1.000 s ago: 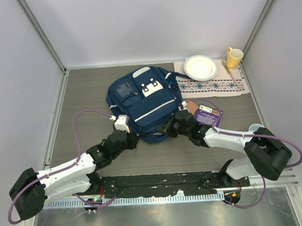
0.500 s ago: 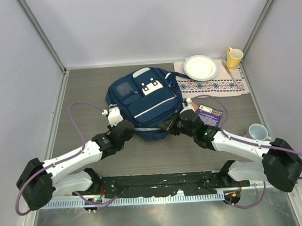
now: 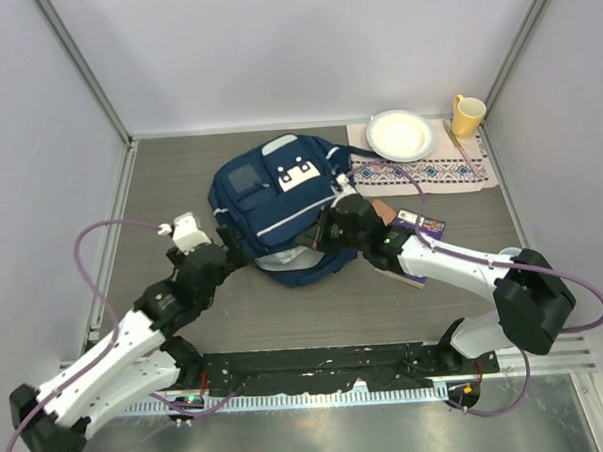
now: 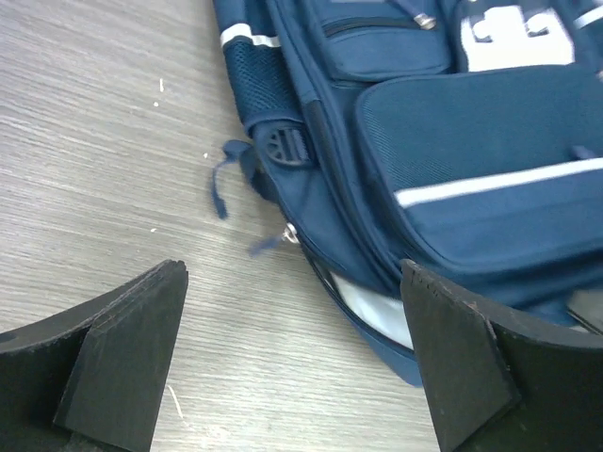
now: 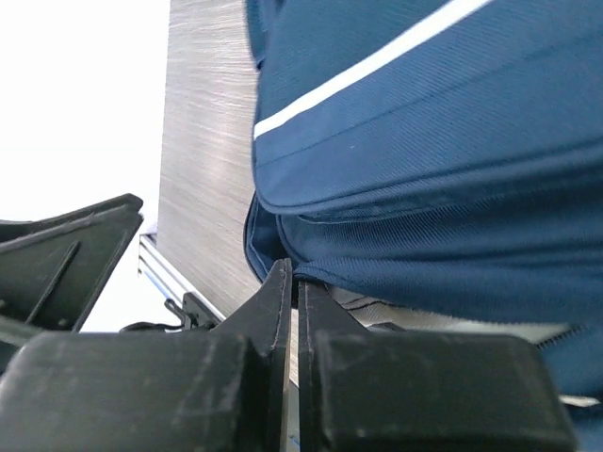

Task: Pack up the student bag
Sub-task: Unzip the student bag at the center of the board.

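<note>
The flap's held edge is raised above the gaping light lining and the flap would fall short now, so my right gripper should keep holding it and move about 9 cm to the left and about 4 cm up first, then let go.
The student bag, navy with pale stripes, lies flat in the middle of the table, its near edge gaping on light lining. My left gripper stands open just left of that mouth, apart from it. In the left wrist view the left gripper has only bare table between its fingers, with the bag ahead. My right gripper is at the bag's right side. In the right wrist view the right gripper is shut on the edge of the bag's upper flap.
A patterned cloth at the back right carries a white plate and a yellow mug. A purple packet lies right of the bag, partly under my right arm. Walls close in on three sides.
The left gripper has let go of the bag's near edge, opened and drawn back to the left. The right gripper has moved up and away, and the bag shifted with it.
</note>
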Motion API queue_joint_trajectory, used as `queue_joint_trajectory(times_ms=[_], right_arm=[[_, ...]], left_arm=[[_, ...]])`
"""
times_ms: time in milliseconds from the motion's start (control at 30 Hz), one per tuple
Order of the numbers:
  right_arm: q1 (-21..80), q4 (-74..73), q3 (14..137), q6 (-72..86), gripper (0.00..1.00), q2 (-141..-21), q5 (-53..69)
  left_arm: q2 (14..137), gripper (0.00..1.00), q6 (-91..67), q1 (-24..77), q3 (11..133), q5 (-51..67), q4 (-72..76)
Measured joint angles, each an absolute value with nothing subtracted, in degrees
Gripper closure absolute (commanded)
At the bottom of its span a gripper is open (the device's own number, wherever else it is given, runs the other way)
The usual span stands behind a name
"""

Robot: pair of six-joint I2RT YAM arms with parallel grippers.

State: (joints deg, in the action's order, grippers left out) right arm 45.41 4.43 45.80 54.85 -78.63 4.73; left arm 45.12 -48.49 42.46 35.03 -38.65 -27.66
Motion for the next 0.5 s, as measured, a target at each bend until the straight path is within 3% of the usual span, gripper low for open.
queue_joint_trajectory(times_ms=[233, 300, 333, 433, 500], right_arm=[[50.17, -1.50, 65.91, 45.52, 0.97, -89.36, 7.60], [52.88, -2.00, 69.06, 44.18, 0.79, -91.98, 7.62], [53.91, -2.07, 69.58, 43.97, 0.59, -92.79, 7.60], [57.19, -4.29, 69.06, 43.88, 0.31, -94.28, 7.79], [58.76, -6.09, 67.05, 43.79, 0.22, -93.41, 6.66]], left_arm=[[32.95, 0.00, -46.98, 42.44, 38.81, -38.79, -34.30], [34.28, 0.00, -46.54, 42.39, 41.21, -39.22, -36.40], [35.05, 0.00, -46.37, 42.39, 42.17, -39.48, -37.36], [37.87, 0.00, -45.98, 42.39, 45.45, -40.03, -40.03], [39.55, 0.00, -45.78, 42.39, 47.33, -40.05, -41.34]])
